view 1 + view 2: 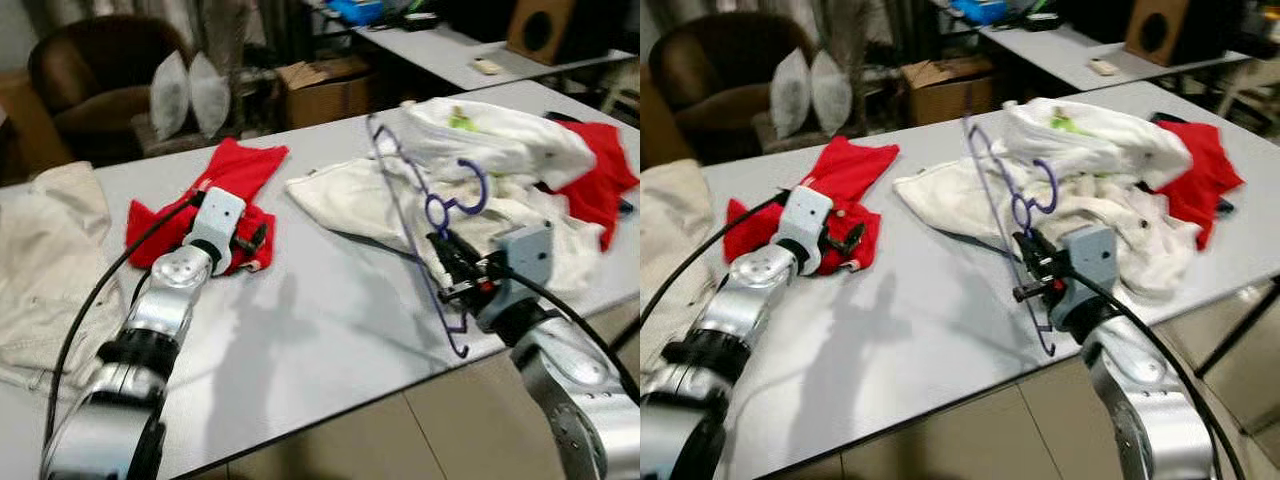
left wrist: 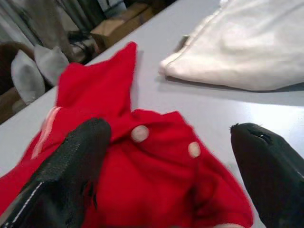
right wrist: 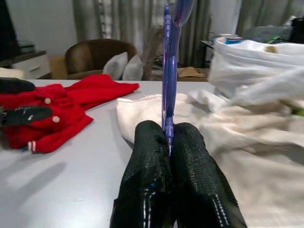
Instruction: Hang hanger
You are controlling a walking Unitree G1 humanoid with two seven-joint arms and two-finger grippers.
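I will next grab the red garment by its buttoned edge with my left gripper, where the cloth bunches up in a fold while the garment's far end lies on the table.
A purple wire hanger stands upright above the grey table, its hook curling over a heap of white clothes. My right gripper is shut on the hanger's neck; in the right wrist view the purple hanger rises from between the pressed fingers. My left gripper is open over a red buttoned garment at the table's left, one finger above the red garment and the other off its edge.
A beige garment lies at the table's far left, another red garment at the far right. Behind the table are a brown armchair with pillows, a cardboard box and a second table.
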